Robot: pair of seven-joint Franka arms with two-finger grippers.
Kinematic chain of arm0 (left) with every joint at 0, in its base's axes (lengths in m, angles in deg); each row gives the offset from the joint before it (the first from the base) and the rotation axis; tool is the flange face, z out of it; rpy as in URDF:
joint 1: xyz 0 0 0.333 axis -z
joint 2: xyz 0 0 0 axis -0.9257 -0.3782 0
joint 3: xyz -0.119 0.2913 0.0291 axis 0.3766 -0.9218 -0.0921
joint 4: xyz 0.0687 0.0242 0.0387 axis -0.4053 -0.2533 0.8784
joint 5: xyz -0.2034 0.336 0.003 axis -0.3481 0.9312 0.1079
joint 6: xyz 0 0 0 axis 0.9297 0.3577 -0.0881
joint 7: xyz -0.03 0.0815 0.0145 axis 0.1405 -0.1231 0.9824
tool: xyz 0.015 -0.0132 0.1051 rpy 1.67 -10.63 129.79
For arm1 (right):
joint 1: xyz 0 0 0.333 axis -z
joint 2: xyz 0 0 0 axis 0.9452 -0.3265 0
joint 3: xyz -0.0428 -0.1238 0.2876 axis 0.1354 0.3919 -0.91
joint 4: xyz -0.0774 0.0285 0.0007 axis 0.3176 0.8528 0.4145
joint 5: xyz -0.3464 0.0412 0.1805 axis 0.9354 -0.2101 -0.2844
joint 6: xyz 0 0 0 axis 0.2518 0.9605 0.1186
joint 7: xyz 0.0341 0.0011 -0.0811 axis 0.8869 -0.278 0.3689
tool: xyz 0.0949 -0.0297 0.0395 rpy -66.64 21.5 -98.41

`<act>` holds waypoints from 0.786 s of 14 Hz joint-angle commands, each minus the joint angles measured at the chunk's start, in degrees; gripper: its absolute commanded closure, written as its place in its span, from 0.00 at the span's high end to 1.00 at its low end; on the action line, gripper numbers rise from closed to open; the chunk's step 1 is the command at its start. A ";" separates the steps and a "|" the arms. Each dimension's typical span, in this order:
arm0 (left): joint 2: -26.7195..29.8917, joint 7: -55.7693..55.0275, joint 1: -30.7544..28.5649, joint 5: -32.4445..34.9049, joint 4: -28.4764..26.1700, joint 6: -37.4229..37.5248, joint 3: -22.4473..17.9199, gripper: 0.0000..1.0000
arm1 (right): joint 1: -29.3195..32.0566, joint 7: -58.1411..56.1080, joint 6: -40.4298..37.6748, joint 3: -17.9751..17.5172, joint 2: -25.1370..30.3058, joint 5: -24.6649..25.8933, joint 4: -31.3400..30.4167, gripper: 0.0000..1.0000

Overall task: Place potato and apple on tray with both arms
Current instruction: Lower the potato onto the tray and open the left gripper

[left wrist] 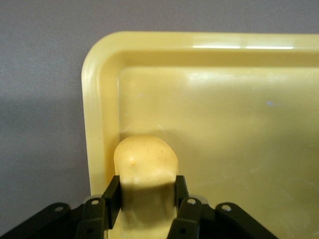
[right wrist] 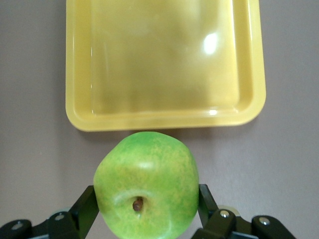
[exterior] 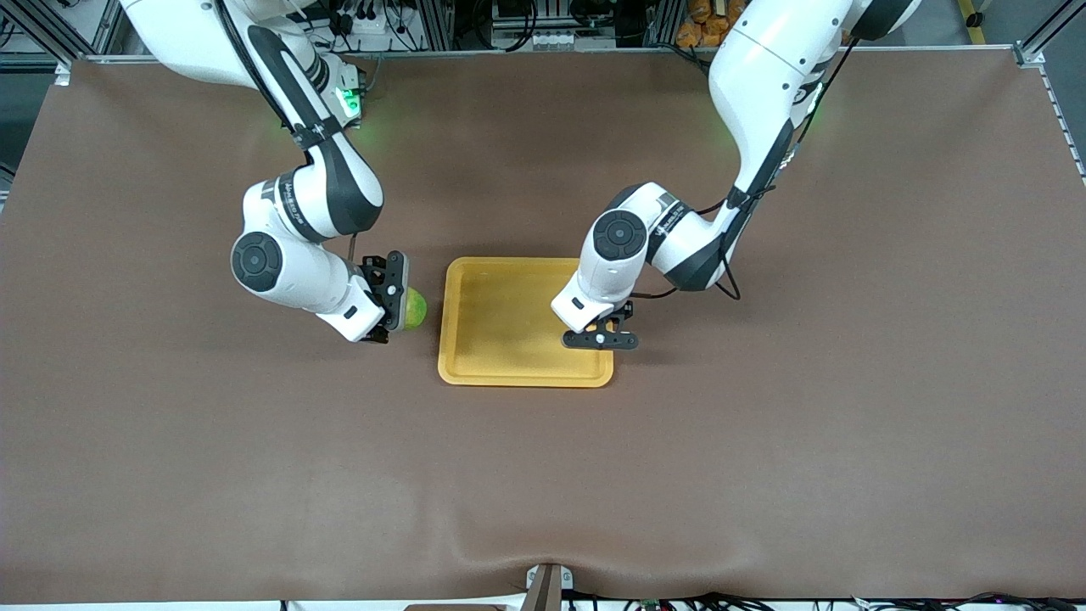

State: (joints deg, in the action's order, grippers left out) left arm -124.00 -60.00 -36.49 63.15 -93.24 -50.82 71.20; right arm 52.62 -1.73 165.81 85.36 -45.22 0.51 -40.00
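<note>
The potato [left wrist: 145, 158] rests low inside the tray's rim [left wrist: 93, 119], so it is time for my left gripper to open now.
The yellow-orange tray [exterior: 501, 327] lies mid-table. My left gripper [exterior: 601, 339] is low over the tray's corner nearest the front camera at the left arm's end. It is shut on the yellow potato [left wrist: 145, 158], which the hand hides in the front view. The left wrist view shows the fingers [left wrist: 112, 193] clamping the potato's sides above the tray floor [left wrist: 224, 124], close to the rim. My right gripper [exterior: 395, 299] is shut on the green apple [exterior: 415, 308], low over the table just beside the tray's edge at the right arm's end. The right wrist view shows the apple [right wrist: 147, 184], stem dimple up, with the tray [right wrist: 164, 64] ahead of it.
The brown table cover [exterior: 764, 441] spreads wide around the tray, with nothing else on it. Cables and metal framing run along the table edge by the robots' bases.
</note>
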 commanded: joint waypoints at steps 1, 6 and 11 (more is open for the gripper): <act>-1.24 -0.90 0.71 1.31 2.11 1.03 -0.51 0.15 | -2.76 0.34 2.88 0.22 -0.20 -2.55 -0.32 0.00; -1.76 -0.99 0.62 1.31 2.37 0.68 -0.51 0.85 | -6.19 1.04 8.77 0.22 -1.87 -2.56 -0.32 0.00; -0.28 -0.99 0.36 1.31 2.46 0.94 -0.60 1.00 | -8.48 1.13 15.01 0.22 -4.59 -2.56 -0.32 0.00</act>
State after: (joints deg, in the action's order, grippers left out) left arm -124.96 -60.00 -36.46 63.15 -91.81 -50.84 71.16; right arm 44.89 -0.68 178.74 85.33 -48.95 -0.66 -40.08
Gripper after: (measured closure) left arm 0.013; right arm 0.150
